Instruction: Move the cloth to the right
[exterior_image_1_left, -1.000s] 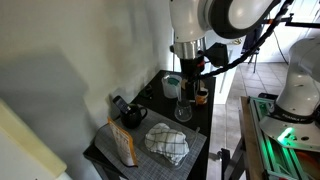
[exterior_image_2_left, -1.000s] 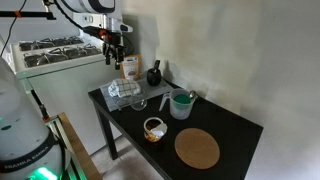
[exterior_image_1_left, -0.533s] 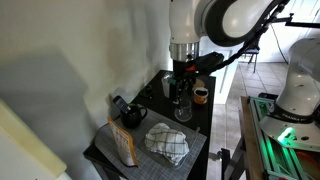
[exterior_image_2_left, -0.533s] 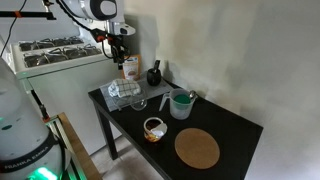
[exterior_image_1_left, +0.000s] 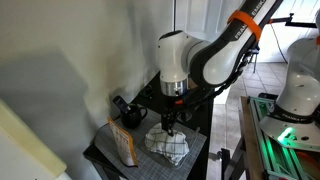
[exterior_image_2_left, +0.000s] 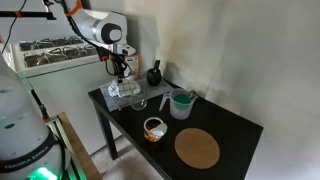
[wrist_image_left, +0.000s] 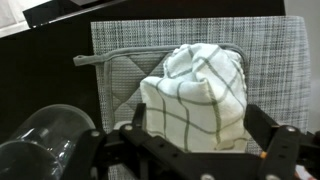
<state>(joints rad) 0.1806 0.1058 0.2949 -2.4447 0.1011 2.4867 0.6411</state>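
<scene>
I need to lower my gripper before I close it on the cloth's fold, because in the wrist view my fingers stop above the fold between them.
The cloth is white with a green check, bunched on a grey potholder that lies on a grey woven placemat. It also shows in both exterior views. My gripper is open, directly above the cloth, with one finger on each side of it. I cannot tell if the fingers touch it. In the exterior views the gripper hangs just over the cloth.
A clear glass stands close beside the gripper. On the black table are a clear jug with a green thing inside, an orange patterned mug, a round cork mat, a black mug and a white and orange bag.
The arm has come down towards the cloth from high up beside it, so the gripper now hangs just above it.
</scene>
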